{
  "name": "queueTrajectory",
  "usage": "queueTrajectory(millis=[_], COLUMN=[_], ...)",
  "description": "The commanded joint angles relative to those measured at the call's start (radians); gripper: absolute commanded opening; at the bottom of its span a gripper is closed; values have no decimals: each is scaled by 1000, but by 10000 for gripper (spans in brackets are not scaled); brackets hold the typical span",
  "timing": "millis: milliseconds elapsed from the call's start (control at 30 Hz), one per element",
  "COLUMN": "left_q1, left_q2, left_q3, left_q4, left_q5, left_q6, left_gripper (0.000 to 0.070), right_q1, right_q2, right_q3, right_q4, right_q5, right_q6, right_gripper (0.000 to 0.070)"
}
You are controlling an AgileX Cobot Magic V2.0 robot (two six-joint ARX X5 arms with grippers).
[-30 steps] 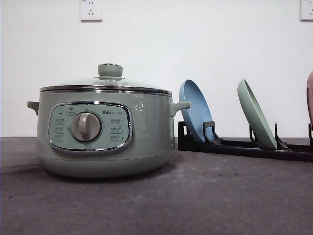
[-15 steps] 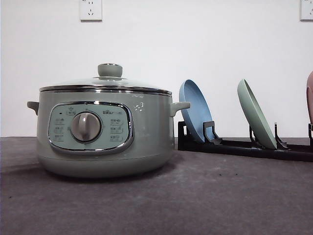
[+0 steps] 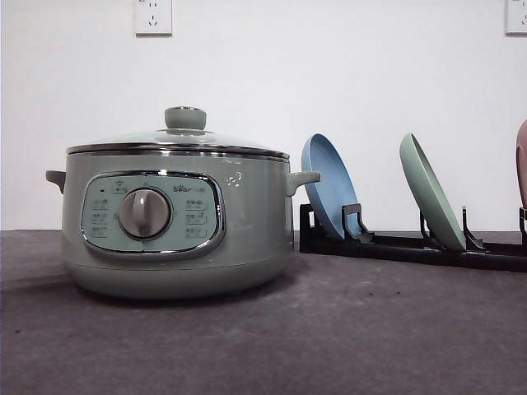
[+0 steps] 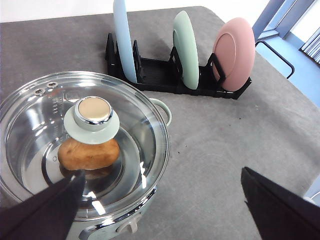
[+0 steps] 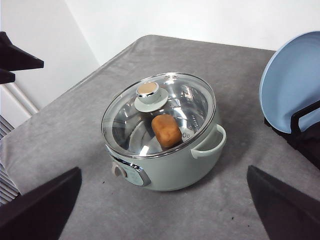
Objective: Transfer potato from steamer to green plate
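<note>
The rack's black wires hold the lower part of the green plate. The robot's right gripper will grab the plate by its upper edge (image 3: 409,140) next.
The pale green steamer (image 3: 177,222) stands on the grey table with its glass lid (image 4: 135,125) on. Through the lid the orange-brown potato (image 4: 89,154) lies inside on the bottom, also visible in the right wrist view (image 5: 166,130). The green plate (image 3: 432,193) stands on edge in a black rack to the steamer's right, the middle plate (image 4: 186,50) of three. My left gripper (image 4: 162,175) hangs open above the steamer's near rim, holding nothing. Above the table to the steamer (image 5: 165,150)'s front right, my right gripper (image 5: 164,171) is open and holds nothing.
A blue plate (image 3: 329,185) and a pink plate (image 4: 234,54) stand upright in the same black rack (image 3: 412,247) beside the green one. The lid carries a green knob (image 3: 185,118). Bare grey tabletop (image 3: 370,329) lies in front of the rack.
</note>
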Motion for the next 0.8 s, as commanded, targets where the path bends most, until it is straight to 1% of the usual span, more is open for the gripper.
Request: queueTrajectory(millis=[0, 167, 300, 500, 767], left_q1=[-4, -4, -4, -4, -4], left_q2=[14, 24, 30, 43, 51], left_q3=[25, 25, 25, 25, 25], left_q4=[7, 6, 7, 6, 5], left_q5=[6, 6, 6, 6, 6], left_q6=[13, 13, 14, 24, 39], left_gripper=[635, 635, 635, 635, 635], right_q1=[3, 2, -11, -42, -66], right_q2=[6, 33, 97, 275, 587], right_q3=[21, 21, 28, 103, 314], right_q4=[7, 14, 15, 6, -9], right_q5=[-2, 35, 87, 104, 104], right_q6=[17, 113, 149, 183, 186], right_gripper=[700, 700, 700, 700, 700])
